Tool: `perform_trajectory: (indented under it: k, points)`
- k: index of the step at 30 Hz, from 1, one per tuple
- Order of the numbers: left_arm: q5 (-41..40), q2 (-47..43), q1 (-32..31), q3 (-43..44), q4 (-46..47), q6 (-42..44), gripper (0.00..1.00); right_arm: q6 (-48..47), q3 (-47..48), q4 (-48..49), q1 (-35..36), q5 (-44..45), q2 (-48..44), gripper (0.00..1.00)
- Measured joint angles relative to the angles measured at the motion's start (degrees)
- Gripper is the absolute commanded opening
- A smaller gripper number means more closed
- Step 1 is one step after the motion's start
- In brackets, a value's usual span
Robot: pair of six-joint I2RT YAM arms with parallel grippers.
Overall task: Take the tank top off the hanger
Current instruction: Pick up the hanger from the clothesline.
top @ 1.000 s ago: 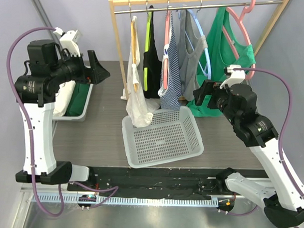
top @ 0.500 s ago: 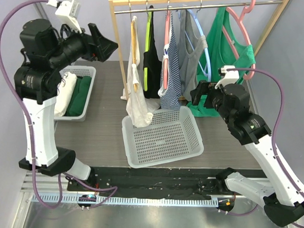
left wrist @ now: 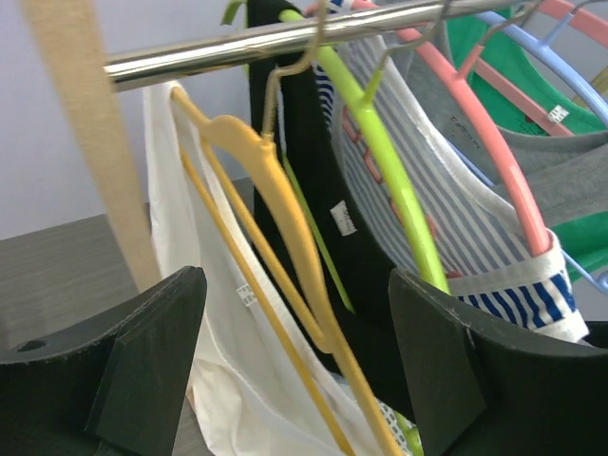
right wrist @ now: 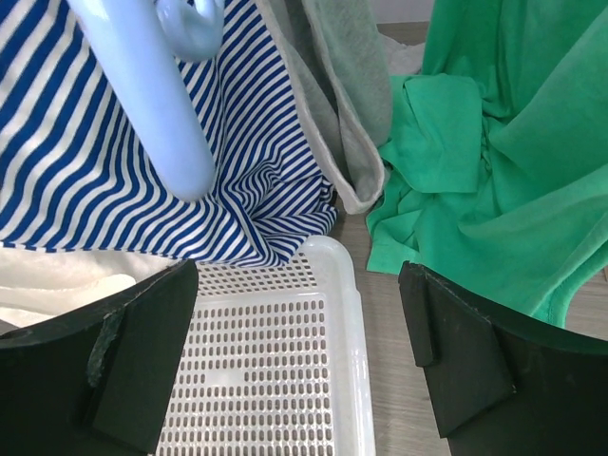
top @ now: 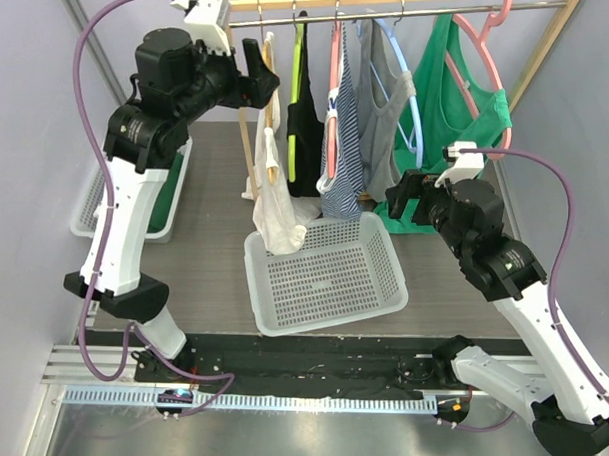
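The tank top needs to come off, so the hook and the far strap should stay free. My left gripper will grab the yellow hanger by its bare near arm below the hook point(top: 270, 111) point(left wrist: 300, 245).
A white tank top point(top: 270, 202) hangs on a yellow hanger point(top: 271, 137) at the left end of the metal rail point(top: 392, 11); its hem droops into the white basket point(top: 328, 274). My left gripper point(top: 258, 71) is up at the rail, open, right by that hanger. In the left wrist view the yellow hanger point(left wrist: 256, 180) and the white tank top point(left wrist: 204, 313) show between the spread fingers of my left gripper point(left wrist: 296, 285), not touched. My right gripper point(top: 401, 196) hovers open over the basket's far right corner. Nothing is between the fingers of my right gripper point(right wrist: 296, 271).
Further along the rail hang a black top point(top: 306, 118) on a lime hanger, a striped top point(top: 340, 139) on a pink hanger, a grey top point(top: 379, 101) on a blue hanger and a green top point(top: 459, 93). A bin point(top: 85, 205) of clothes stands at the left.
My left arm has swung up and right, from over the left bin to the rail's left end by the yellow hanger. The right arm has hardly moved.
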Motion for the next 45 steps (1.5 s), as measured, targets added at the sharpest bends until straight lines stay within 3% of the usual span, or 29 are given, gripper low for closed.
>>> perform_trajectory:
  k: [13, 16, 17, 18, 20, 25, 29, 35, 45]
  points:
    - [-8.1, 0.1, -4.1, -0.1, 2.7, 3.9, 0.79, 0.7, -2.4, -0.1, 0.0, 0.0, -1.1, 0.90]
    - [-10.6, 0.5, -4.9, -0.4, 3.0, 5.3, 0.68, 0.7, -2.4, -0.1, 0.0, 0.0, -1.8, 0.88]
    - [-11.3, 0.7, -5.2, -0.5, 3.2, 5.8, 0.59, 0.7, -2.4, -0.1, 0.0, 0.0, -2.1, 0.88]
    - [-12.0, 0.9, -5.5, -0.7, 3.3, 6.3, 0.55, 0.7, -2.4, -0.1, 0.0, 0.0, -2.3, 0.87]
    - [-13.0, 1.1, -5.7, -1.4, 3.6, 7.0, 0.48, 0.8, -2.4, -0.1, 0.0, 0.0, -2.7, 0.87]
    - [-15.2, 1.4, -5.9, -3.6, 4.3, 8.5, 0.42, 0.9, -2.4, -0.4, 0.0, 0.0, -2.8, 0.86]
    - [-16.8, 1.4, -5.9, -4.6, 4.7, 9.5, 0.21, 0.9, -2.3, -0.8, 0.0, 0.0, -2.8, 0.83]
    - [-19.5, 1.4, -5.9, -6.1, 6.2, 11.2, 0.01, 1.3, -1.4, -1.0, 0.0, -0.1, -2.8, 0.80]
    - [-20.6, 1.4, -5.9, -6.2, 6.7, 12.7, 0.00, 2.1, -1.4, -1.0, 0.0, -0.5, -2.7, 0.69]
